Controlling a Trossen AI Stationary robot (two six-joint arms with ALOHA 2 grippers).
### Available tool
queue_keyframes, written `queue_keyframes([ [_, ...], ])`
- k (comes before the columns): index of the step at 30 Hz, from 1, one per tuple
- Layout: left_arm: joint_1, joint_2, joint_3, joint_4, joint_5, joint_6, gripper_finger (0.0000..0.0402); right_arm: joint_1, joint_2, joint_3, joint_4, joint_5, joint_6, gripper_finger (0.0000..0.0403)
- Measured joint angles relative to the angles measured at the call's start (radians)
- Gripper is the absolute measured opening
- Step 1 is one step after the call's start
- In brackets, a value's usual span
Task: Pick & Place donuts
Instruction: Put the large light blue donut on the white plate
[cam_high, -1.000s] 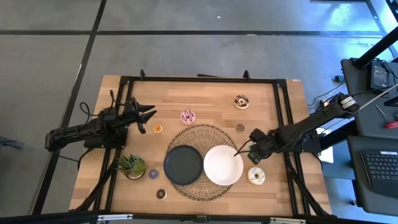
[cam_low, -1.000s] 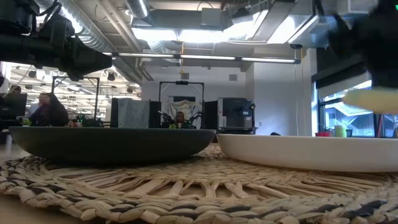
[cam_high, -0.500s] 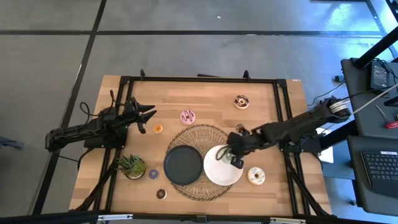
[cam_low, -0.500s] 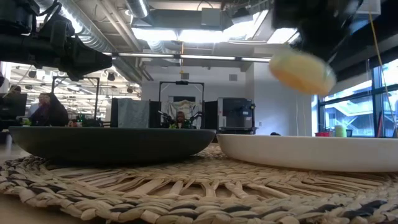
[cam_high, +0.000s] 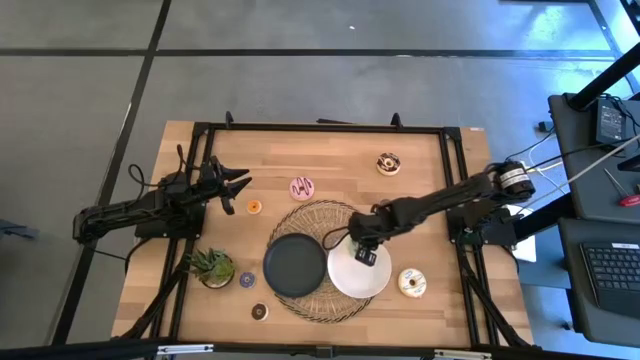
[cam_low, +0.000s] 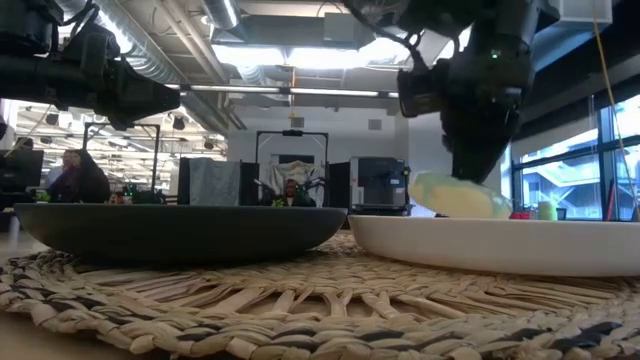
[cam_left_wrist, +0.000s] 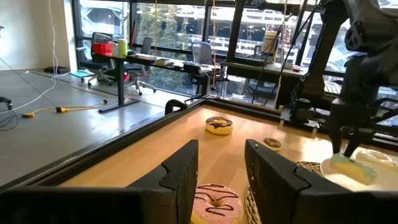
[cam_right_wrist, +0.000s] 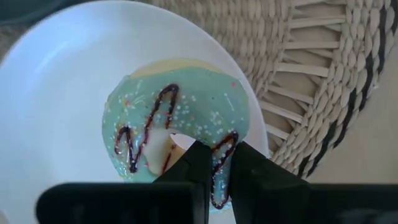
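Observation:
The green donut is in the white plate (cam_right_wrist: 56, 118), inside the plate's rim, so my right gripper needs to let go of the donut.
My right gripper (cam_high: 362, 252) is shut on a green-iced donut (cam_right_wrist: 180, 124) with dark drizzle, over the white plate (cam_high: 345, 285). In the low view the donut (cam_low: 460, 195) hangs tilted at the height of the plate's rim (cam_low: 420, 240). My left gripper (cam_high: 235, 188) waits open at the table's left, level, with the pink donut (cam_left_wrist: 214, 202) lying ahead of its fingers. On the bare table lie the chocolate-and-white donut (cam_high: 388, 163), the cream donut (cam_high: 411, 283) and the orange (cam_high: 254, 207), brown (cam_high: 386, 206), purple (cam_high: 247, 279) and dark (cam_high: 259, 311) minis. My right gripper pinches the green donut's ring (cam_right_wrist: 214, 163) between its two fingers, beside the hole (cam_right_wrist: 166, 140). The fingers come steeply from above. The donut hangs tilted below them, icing up; I cannot tell whether its low end (cam_low: 425, 190) touches the plate.
A black plate (cam_high: 295, 265) sits beside the white one on a round woven mat (cam_high: 325, 215). A small potted plant (cam_high: 213, 266) stands near the front left. A black frame (cam_high: 452, 180) runs round the table's edges.
My right gripper has carried the green donut from the table's right side toward the left, over the white plate, and down toward it, rolling its wrist on the way. The donut has sunk from high above the plate to rim height.

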Motion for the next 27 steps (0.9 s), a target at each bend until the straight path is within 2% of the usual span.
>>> queue_keyframes([
  [15, 0.0, 0.0, 0.0, 0.0, 0.0, 0.0, 0.0127, -0.002, 0.002, 0.0, -0.003, -0.006, -0.012, 0.0042],
  [21, 0.0, 0.0, 0.0, 0.0, 0.0, 0.0, 0.0127, -0.002, 0.002, 0.0, -0.006, -0.071, -0.035, 0.008],
  [27, 0.0, 0.0, 0.0, 0.0, 0.0, 0.0, 0.0127, -0.002, 0.002, 0.0, -0.005, -0.047, -0.03, 0.0123],
])
